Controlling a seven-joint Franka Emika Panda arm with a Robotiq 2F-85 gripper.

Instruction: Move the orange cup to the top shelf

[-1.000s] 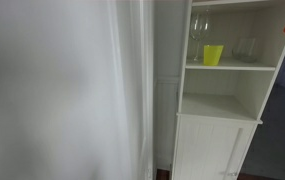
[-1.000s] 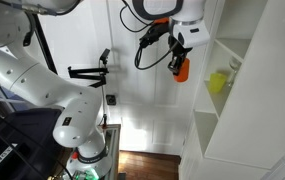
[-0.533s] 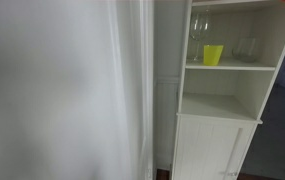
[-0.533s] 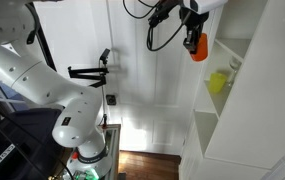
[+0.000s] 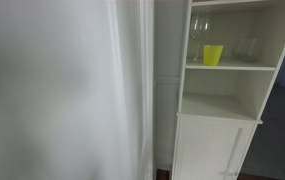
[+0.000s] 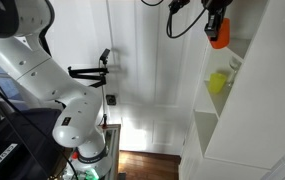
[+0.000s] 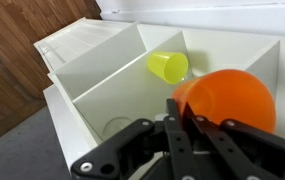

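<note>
The orange cup hangs short of the upper section of the shelf unit and would fall outside the front of the shelf unit. I need to move it in before my gripper lets go of it.
My gripper (image 6: 215, 12) is shut on the orange cup (image 6: 218, 33) and holds it high in the air, next to the upper part of the white shelf unit (image 6: 244, 100). In the wrist view the orange cup (image 7: 227, 98) sits between the black fingers (image 7: 187, 125), in front of the shelf compartments. The yellow-green cup (image 5: 213, 55) stands on a middle shelf, seen also in the wrist view (image 7: 168, 67) and in an exterior view (image 6: 218, 81). The orange cup and gripper are out of the picture in the exterior view that faces the shelf front.
Clear glasses (image 5: 200, 38) (image 5: 246, 47) stand beside the yellow-green cup. The shelf below (image 5: 218, 105) holds nothing visible. A white cabinet door (image 5: 214, 150) closes the bottom. A blurry white surface (image 5: 62, 90) fills the left. The arm's base (image 6: 77, 110) stands by a white door.
My gripper has carried the orange cup upward and to the right, toward the shelf unit's top. It has left the upper right corner of the shelf-front view.
</note>
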